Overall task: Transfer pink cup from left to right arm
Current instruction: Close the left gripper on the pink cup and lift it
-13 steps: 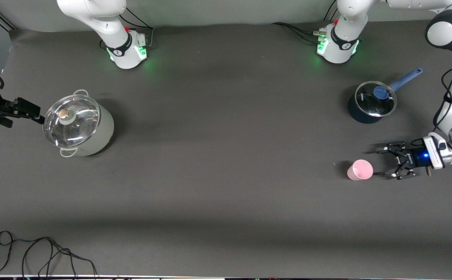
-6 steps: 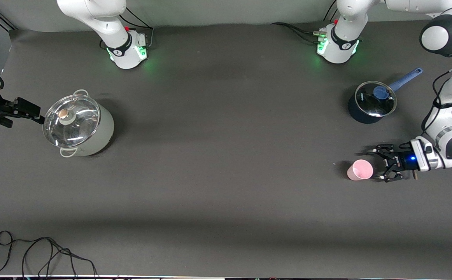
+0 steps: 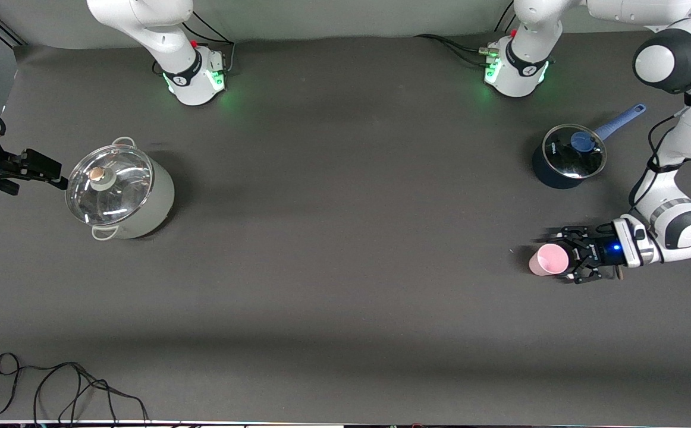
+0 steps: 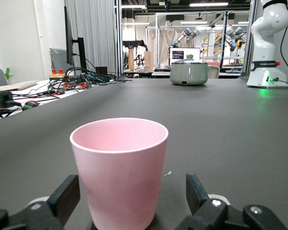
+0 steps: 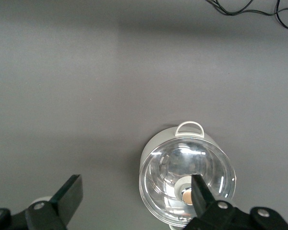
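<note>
I should next grab the pink cup with my left gripper by its lower side [image 4: 122,201], so that the cup's rim stays free for my right gripper.
The pink cup [image 3: 549,260] stands upright on the dark table at the left arm's end. My left gripper [image 3: 568,257] lies low at the table, open, with one finger on each side of the cup. In the left wrist view the cup [image 4: 119,167] fills the space between the fingers [image 4: 67,197], with a gap on both sides. My right gripper [image 3: 54,172] is open and empty at the right arm's end, above the table beside the white pot. In the right wrist view its fingers [image 5: 71,194] frame bare table and the pot's lid.
A white pot with a glass lid [image 3: 121,193] stands at the right arm's end; it also shows in the right wrist view [image 5: 187,184]. A dark blue saucepan with a glass lid and blue handle [image 3: 568,157] stands farther from the camera than the cup. Black cable [image 3: 54,386] lies at the near edge.
My left gripper has slid along the table toward the cup, and its open fingers now stand on either side of it. The cup and the right arm have not moved.
</note>
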